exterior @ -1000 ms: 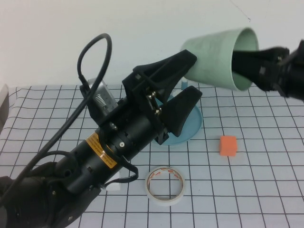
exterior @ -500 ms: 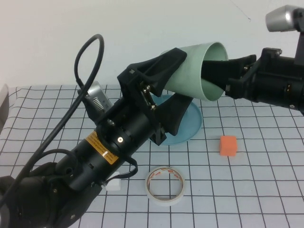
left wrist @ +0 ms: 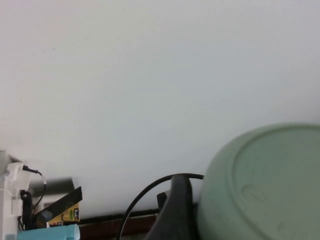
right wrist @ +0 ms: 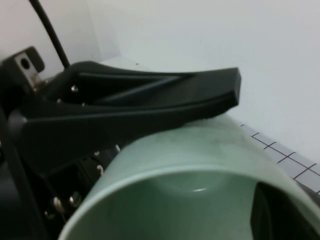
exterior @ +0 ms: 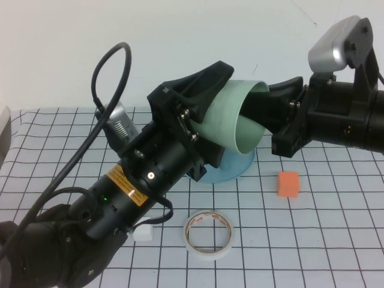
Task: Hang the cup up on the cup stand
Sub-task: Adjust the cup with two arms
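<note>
My left gripper already holds the pale mint-green cup near its closed end (exterior: 212,122) (left wrist: 272,185), so my right gripper should let go of the cup next, so that the left one can hang it on the cup stand.
The pale mint-green cup (exterior: 231,120) lies on its side in the air above the cup stand, mouth toward the right. My right gripper (exterior: 257,120) is shut on the cup's rim, with one black finger (right wrist: 280,215) inside the cup (right wrist: 200,165). My left gripper (exterior: 231,103) is closed around the cup near the cup's closed end. Its upper finger (right wrist: 150,100) lies along the cup's wall, and the other finger (left wrist: 175,210) sits beside the cup's base (left wrist: 265,185). Only the cup stand's round blue base (exterior: 239,168) shows; its pegs are hidden.
An orange cube (exterior: 288,184) sits right of the stand on the grid-patterned cloth. A white tape roll (exterior: 208,234) lies near the front, with a small white block (exterior: 143,233) to its left. The left arm's body and cable fill the front left.
My right gripper carried the cup down and to the left, into the left gripper's jaws. The left fingers have closed around the cup.
</note>
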Controlling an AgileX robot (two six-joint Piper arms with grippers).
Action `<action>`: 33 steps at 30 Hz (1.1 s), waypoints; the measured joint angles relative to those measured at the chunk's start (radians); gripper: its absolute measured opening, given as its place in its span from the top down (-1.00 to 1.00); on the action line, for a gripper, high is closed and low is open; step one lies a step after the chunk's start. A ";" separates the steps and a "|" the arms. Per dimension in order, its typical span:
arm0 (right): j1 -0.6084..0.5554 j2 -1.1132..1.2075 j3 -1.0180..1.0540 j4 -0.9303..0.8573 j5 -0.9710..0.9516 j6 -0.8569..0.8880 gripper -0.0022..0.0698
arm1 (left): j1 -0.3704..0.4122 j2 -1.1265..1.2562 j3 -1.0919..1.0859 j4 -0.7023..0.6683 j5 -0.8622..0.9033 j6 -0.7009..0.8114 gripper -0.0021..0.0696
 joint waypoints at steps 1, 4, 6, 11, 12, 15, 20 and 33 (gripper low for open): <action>0.000 0.000 0.000 0.000 0.000 -0.001 0.89 | 0.000 0.000 0.000 0.007 0.000 0.000 -0.72; 0.000 0.000 0.000 0.000 0.002 -0.007 0.89 | 0.002 0.000 0.000 0.011 0.000 0.004 -0.72; 0.000 0.000 0.000 0.000 0.003 -0.013 0.89 | 0.002 0.000 0.000 0.012 -0.002 0.010 -0.72; 0.000 0.000 0.000 0.000 0.006 -0.033 0.89 | 0.002 0.000 0.000 0.022 -0.005 0.059 -0.72; 0.000 0.000 0.000 0.000 0.006 -0.034 0.89 | 0.004 0.000 0.000 0.025 -0.005 0.073 -0.72; 0.000 0.000 0.000 -0.002 0.006 -0.044 0.79 | 0.005 0.000 0.000 0.045 -0.005 0.123 -0.72; 0.005 0.002 0.000 -0.017 0.008 -0.065 0.06 | 0.005 0.000 0.000 0.075 -0.013 0.159 -0.71; 0.005 -0.148 0.002 -0.140 0.003 -0.011 -0.70 | 0.100 -0.006 -0.012 0.151 -0.061 0.181 -0.71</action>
